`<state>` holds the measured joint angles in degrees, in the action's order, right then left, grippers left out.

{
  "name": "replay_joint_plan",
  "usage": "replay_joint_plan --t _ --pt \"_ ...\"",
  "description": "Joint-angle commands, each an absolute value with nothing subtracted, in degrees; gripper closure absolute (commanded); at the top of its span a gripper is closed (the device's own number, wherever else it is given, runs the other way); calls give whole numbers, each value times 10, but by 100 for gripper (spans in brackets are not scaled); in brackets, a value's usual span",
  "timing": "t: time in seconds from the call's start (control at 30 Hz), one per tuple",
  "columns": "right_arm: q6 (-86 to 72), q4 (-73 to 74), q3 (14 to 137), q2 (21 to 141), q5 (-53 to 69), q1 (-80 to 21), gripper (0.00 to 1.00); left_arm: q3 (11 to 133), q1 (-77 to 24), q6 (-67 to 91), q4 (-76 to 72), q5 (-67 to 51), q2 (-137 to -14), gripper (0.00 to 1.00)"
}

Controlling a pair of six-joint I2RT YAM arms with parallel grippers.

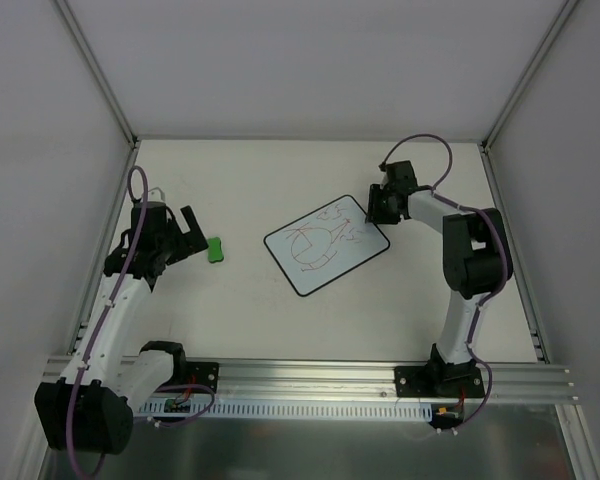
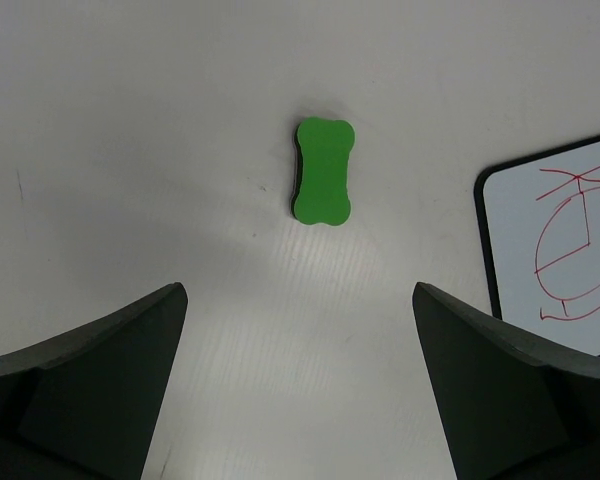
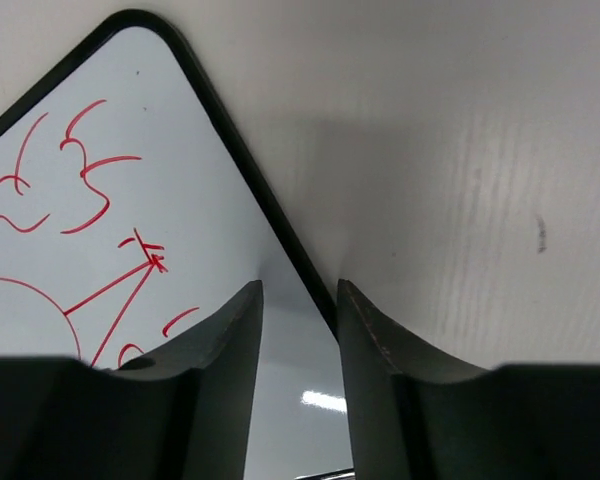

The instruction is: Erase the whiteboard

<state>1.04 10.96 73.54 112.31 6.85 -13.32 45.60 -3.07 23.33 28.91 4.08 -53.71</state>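
The green eraser's dark bottom should stay free to erase the whiteboard (image 1: 325, 243). My left gripper will next grab the green eraser across its narrow middle (image 1: 215, 250).
The whiteboard (image 1: 325, 243) lies tilted on the table, white with a black rim and red drawings. It also shows in the left wrist view (image 2: 570, 250) and the right wrist view (image 3: 130, 200). A small green eraser (image 1: 215, 248) lies on the table left of the board; it also shows in the left wrist view (image 2: 323, 170). My left gripper (image 1: 192, 232) is wide open and empty, just left of the eraser, which lies ahead of its fingertips (image 2: 298, 290). My right gripper (image 1: 380, 207) is at the board's right corner, jaws a narrow gap apart, straddling the rim (image 3: 300, 288), gripping nothing.
White walls with metal posts (image 1: 100, 75) enclose the table on the left, back and right. An aluminium rail (image 1: 310, 375) carrying both arm bases runs along the near edge.
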Motion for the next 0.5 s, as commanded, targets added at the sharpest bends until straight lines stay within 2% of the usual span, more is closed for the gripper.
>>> replay_joint_plan --t 0.0,0.23,0.47 --pt "16 142 712 1107 73 -168 63 473 -36 250 273 22 -557 1" --pt "-20 139 602 1046 4 -228 85 500 -39 259 274 23 -618 1" --pt "-70 121 503 988 -43 -281 95 528 -68 265 272 59 -693 3"
